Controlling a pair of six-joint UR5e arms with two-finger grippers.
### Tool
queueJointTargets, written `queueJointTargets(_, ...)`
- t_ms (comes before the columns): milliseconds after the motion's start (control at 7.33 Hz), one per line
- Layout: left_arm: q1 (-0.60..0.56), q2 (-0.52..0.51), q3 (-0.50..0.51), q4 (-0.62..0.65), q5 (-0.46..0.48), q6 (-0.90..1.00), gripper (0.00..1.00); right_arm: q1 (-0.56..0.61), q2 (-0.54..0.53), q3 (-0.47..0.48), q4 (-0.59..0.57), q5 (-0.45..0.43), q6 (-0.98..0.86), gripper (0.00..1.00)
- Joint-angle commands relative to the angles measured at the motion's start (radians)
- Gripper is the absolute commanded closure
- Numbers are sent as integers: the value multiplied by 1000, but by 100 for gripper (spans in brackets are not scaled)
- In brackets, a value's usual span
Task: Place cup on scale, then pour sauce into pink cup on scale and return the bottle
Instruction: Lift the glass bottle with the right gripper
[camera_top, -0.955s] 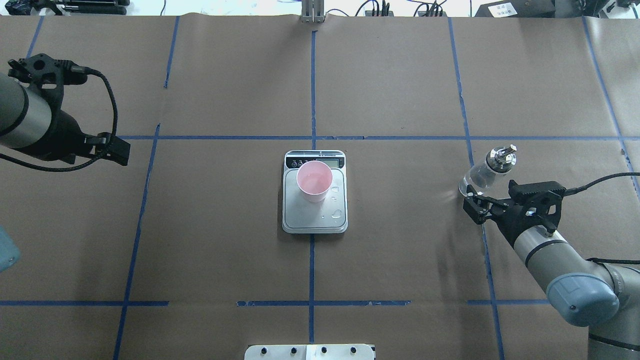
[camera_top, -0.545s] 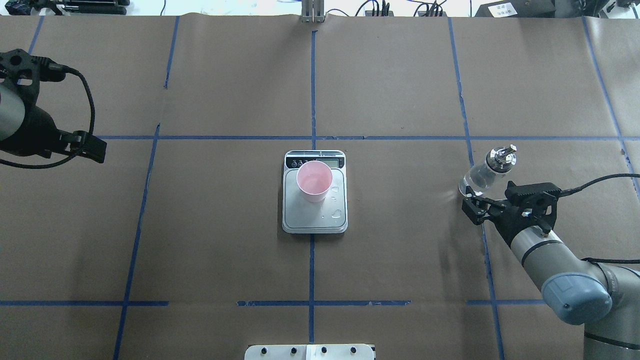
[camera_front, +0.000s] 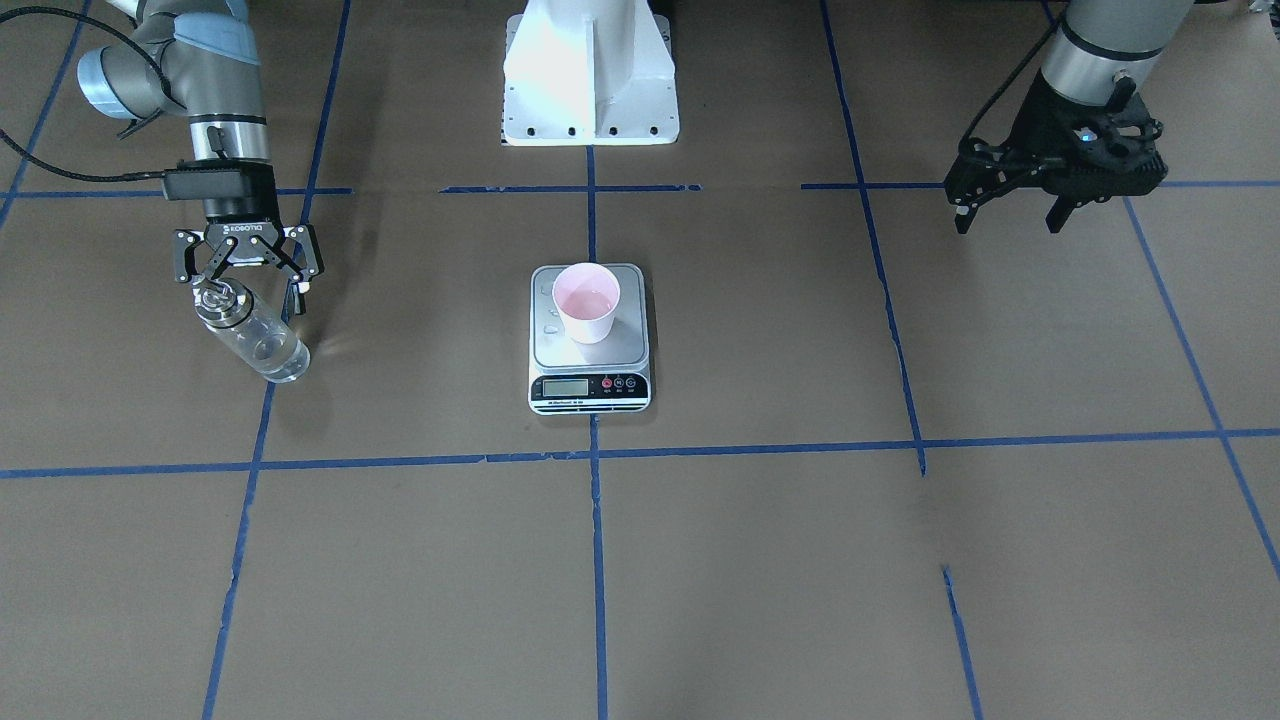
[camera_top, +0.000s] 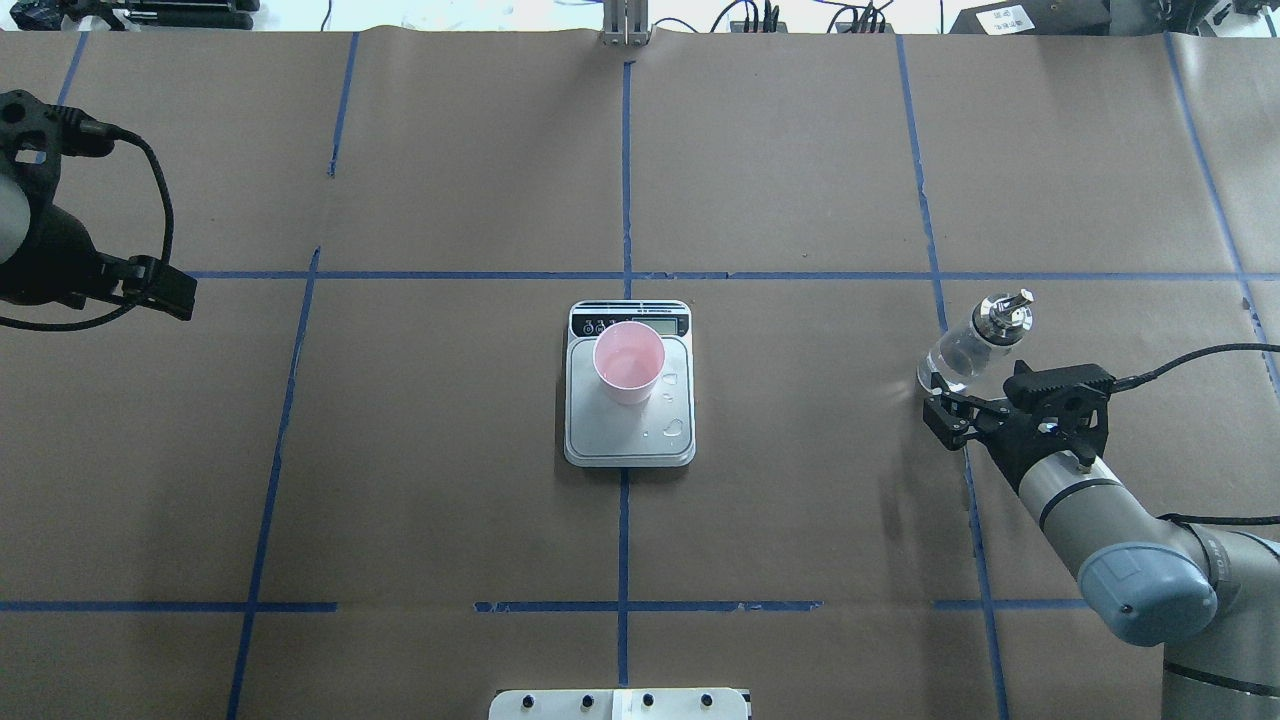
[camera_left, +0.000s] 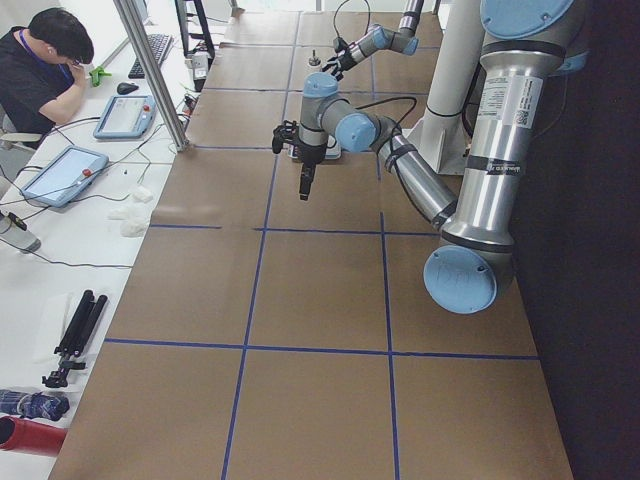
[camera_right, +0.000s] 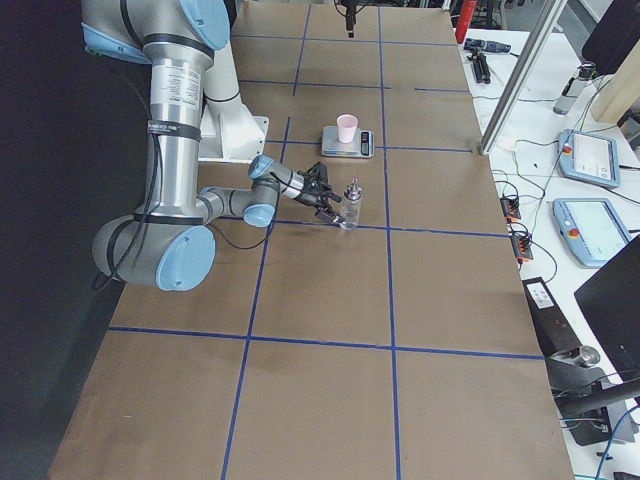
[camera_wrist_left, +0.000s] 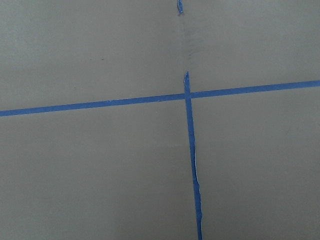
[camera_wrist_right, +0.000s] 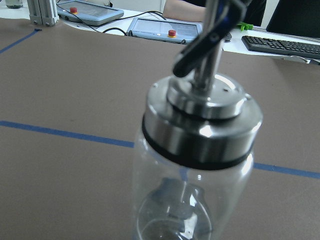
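Note:
My right gripper grabs the clear glass bottle by its body below the silver collar (camera_front: 262, 340) next, to pour sauce into the pink cup (camera_front: 586, 300).
The pink cup (camera_top: 628, 362) stands upright on the silver-grey scale (camera_top: 620, 436), with a little clear liquid in it; cup (camera_front: 586, 300) and scale (camera_front: 628, 346) also show in the front view. The clear glass bottle (camera_top: 962, 347) with its silver collar stands upright on the table at the right, partly filled with clear sauce. It fills the right wrist view (camera_wrist_right: 197, 150). My right gripper (camera_top: 948, 410) is open and sits just behind the bottle (camera_front: 252, 338) on the robot's side, not holding it. My left gripper (camera_front: 1005, 215) is open and empty, far from the scale.
Water drops (camera_top: 675, 427) lie on the scale platform. Blue tape lines (camera_wrist_left: 190, 150) cross the brown table cover. An operator (camera_left: 45, 60) sits beyond the table's far edge among tablets and cables. The robot base (camera_front: 590, 70) stands behind the scale.
My left arm has drawn back to the left, away from the middle of the table. My right gripper has come down slightly at the bottle, which stays put.

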Motion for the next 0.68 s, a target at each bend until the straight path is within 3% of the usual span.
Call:
queueJointTargets(0, -4, 0, 1, 0, 0, 0, 0, 11, 23, -26, 0, 1, -11, 0)
queueJointTargets(545, -13, 0, 2, 0, 0, 0, 0, 37, 57, -58, 0, 3, -36, 4)
